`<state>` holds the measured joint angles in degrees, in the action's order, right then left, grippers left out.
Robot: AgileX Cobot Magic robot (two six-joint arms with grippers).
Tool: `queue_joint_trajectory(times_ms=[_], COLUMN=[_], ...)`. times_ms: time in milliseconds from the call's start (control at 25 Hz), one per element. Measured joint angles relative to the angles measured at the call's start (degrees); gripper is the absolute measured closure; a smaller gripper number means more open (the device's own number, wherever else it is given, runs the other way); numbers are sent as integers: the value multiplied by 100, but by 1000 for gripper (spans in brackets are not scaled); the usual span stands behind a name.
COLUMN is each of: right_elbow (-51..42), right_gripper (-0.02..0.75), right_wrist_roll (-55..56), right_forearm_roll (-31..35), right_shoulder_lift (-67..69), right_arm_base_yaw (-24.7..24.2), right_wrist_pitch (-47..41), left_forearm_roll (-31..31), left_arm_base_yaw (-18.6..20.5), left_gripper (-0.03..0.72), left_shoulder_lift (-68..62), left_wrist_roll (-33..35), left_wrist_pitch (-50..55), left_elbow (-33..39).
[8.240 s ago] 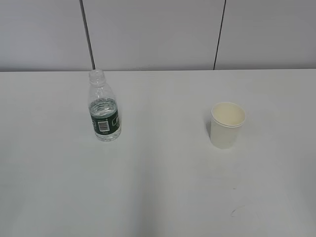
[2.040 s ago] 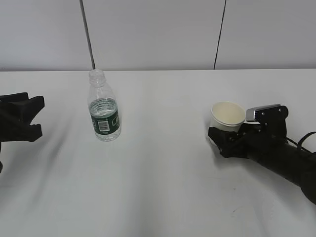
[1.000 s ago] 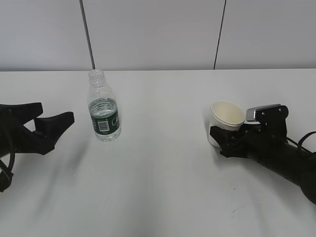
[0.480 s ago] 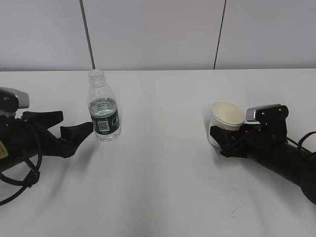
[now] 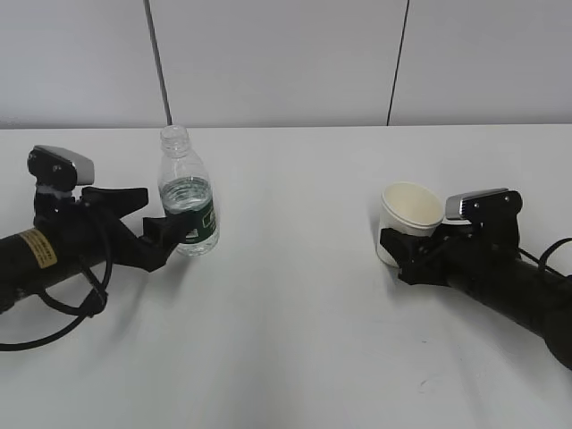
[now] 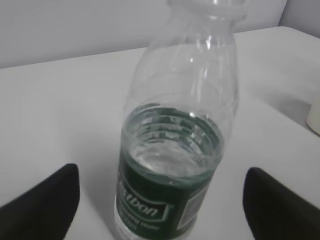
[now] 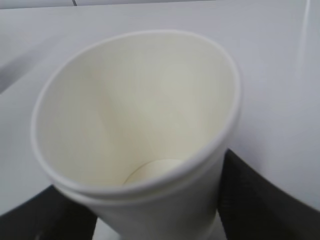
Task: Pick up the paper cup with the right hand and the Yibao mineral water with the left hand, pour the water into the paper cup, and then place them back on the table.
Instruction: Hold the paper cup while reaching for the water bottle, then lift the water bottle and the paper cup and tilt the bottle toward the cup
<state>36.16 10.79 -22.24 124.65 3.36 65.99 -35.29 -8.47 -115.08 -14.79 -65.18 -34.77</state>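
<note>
The left gripper grabs the bottle by the straight sides at the green label (image 5: 193,214) next, since the bottle's shoulder (image 5: 181,164) slopes in toward its open neck.
The Yibao mineral water (image 5: 188,201) stands upright on the white table (image 5: 295,313), capless, about half full of clear water (image 6: 170,145). My left gripper (image 5: 164,210) is open, with one black finger on each side of the green label and a gap at both sides in the left wrist view, where the gripper (image 6: 162,210) straddles the bottle (image 6: 175,100). The paper cup (image 5: 411,210) stands at the right. My right gripper (image 5: 402,234) is shut on its lower wall. In the right wrist view the cup (image 7: 135,100) is empty and both fingers (image 7: 265,195) press against it.
A grey wall runs behind the table, with a dark vertical cable (image 5: 159,63) above the bottle and a seam (image 5: 398,63) further right. A small scuff mark (image 5: 429,382) lies near the front right of the table.
My left arm has slid rightwards across the table until its open fingers flank the bottle. The right arm has come down and across to the cup, which has stayed put.
</note>
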Motion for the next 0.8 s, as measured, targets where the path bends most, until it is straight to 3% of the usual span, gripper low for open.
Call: queue_joint_trajectory(times_ms=[440,800], right_elbow=[0,0], right_gripper=[226,226], right_wrist_roll=[0,0], right_forearm_roll=[-13,-37], right_shoulder_lift=[0,0], right_arm_base_yaw=[0,0], right_wrist_pitch=[8,8], left_forearm_roll=[345,495], left_arm_base_yaw=[-357,-403], left_gripper=[95,104], left_shoulder_lift=[-541,-816], left_wrist_roll=[0,0], left_wrist_pitch=[-8,-28], left_elbow=[-867,-1070])
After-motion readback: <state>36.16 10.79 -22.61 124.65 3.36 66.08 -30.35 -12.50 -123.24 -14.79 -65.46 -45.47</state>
